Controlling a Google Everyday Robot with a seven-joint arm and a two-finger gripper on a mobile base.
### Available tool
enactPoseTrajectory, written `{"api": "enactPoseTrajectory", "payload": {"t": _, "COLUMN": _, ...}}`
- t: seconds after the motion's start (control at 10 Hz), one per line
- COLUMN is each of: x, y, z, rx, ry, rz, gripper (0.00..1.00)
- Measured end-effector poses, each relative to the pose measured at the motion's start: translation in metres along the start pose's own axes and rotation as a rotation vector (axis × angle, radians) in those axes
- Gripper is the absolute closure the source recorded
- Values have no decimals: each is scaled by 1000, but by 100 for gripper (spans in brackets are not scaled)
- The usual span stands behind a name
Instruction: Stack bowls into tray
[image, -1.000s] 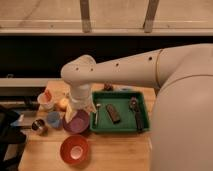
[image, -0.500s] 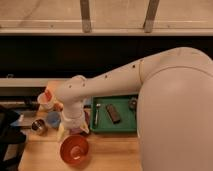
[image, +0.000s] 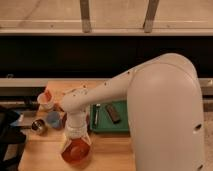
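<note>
My gripper will next grab the red-orange bowl by its rim, so that the bowls get stacked into the tray.
The red-orange bowl sits on the wooden table near its front edge. My gripper points straight down into it, open, with its fingers at the bowl's back rim. Whether they touch the bowl I cannot tell. Most of the purple bowl is hidden behind my wrist; only a sliver shows to the left of it. To the right lies the green tray, partly covered by my arm, with a dark flat object in it.
A white cup with red contents stands at the back left. A blue cup and a small metal cup stand left of the wrist. A black object lies at the table's left edge. My large white arm fills the right side.
The arm has swung left and toward the table's front. The gripper went from above the purple bowl down over the red-orange bowl. The bowls have not moved.
</note>
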Motion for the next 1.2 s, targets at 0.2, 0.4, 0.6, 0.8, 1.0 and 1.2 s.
{"api": "enactPoseTrajectory", "payload": {"t": 0.2, "x": 4, "y": -14, "z": 4, "rx": -9, "ry": 11, "rz": 47, "gripper": 22}}
{"api": "enactPoseTrajectory", "payload": {"t": 0.4, "x": 7, "y": -26, "z": 2, "rx": -7, "ry": 15, "rz": 84, "gripper": 22}}
{"api": "enactPoseTrajectory", "payload": {"t": 0.6, "x": 8, "y": -30, "z": -1, "rx": -1, "ry": 12, "rz": 99, "gripper": 22}}
{"api": "enactPoseTrajectory", "payload": {"t": 0.8, "x": 10, "y": -33, "z": -12, "rx": 13, "ry": -8, "rz": 111, "gripper": 22}}
{"api": "enactPoseTrajectory", "payload": {"t": 1.0, "x": 17, "y": -31, "z": -33, "rx": 31, "ry": -50, "rz": 111, "gripper": 22}}
{"api": "enactPoseTrajectory", "payload": {"t": 1.2, "x": 21, "y": -28, "z": -49, "rx": 50, "ry": -81, "rz": 109, "gripper": 22}}
